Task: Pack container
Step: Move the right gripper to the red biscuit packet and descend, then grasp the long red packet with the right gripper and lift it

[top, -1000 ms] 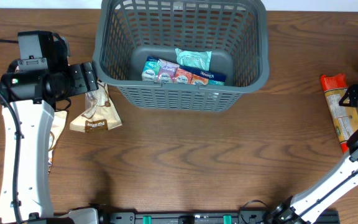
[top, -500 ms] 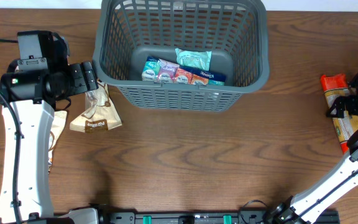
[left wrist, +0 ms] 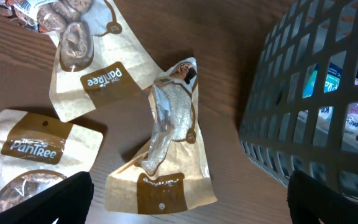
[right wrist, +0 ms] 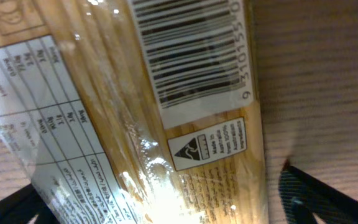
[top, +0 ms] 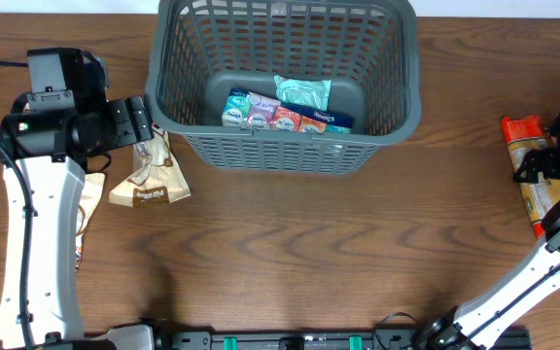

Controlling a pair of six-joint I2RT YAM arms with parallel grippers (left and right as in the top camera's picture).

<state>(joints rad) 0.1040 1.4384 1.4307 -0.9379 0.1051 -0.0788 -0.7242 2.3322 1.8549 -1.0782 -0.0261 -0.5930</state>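
Both long edges of the pasta packet lie between my right gripper's fingers, so my right gripper closes next. Closing now would catch the packet's middle.
The dark grey basket (top: 290, 153) stands at the back centre and holds several snack packets (top: 285, 109). Its lattice wall fills the right of the left wrist view (left wrist: 309, 106). My left gripper (top: 141, 121) is open beside the basket's left wall, above a crumpled brown pouch (top: 150, 179). In the left wrist view that pouch (left wrist: 169, 140) shows between the fingertips, well below the gripper (left wrist: 188, 202). My right gripper (top: 550, 163) is open at the far right over a long pasta packet (top: 533, 199). In the right wrist view the gripper (right wrist: 166, 208) has its jaws either side of the packet (right wrist: 166, 124).
Two more tan PanTree pouches (left wrist: 95, 68) (left wrist: 33, 149) lie left of the crumpled one, partly under the left arm (top: 42, 224) in the overhead view. The table's right edge is close to the pasta packet.
My right gripper has lowered onto the pasta packet. The left arm and the pouches have not moved.
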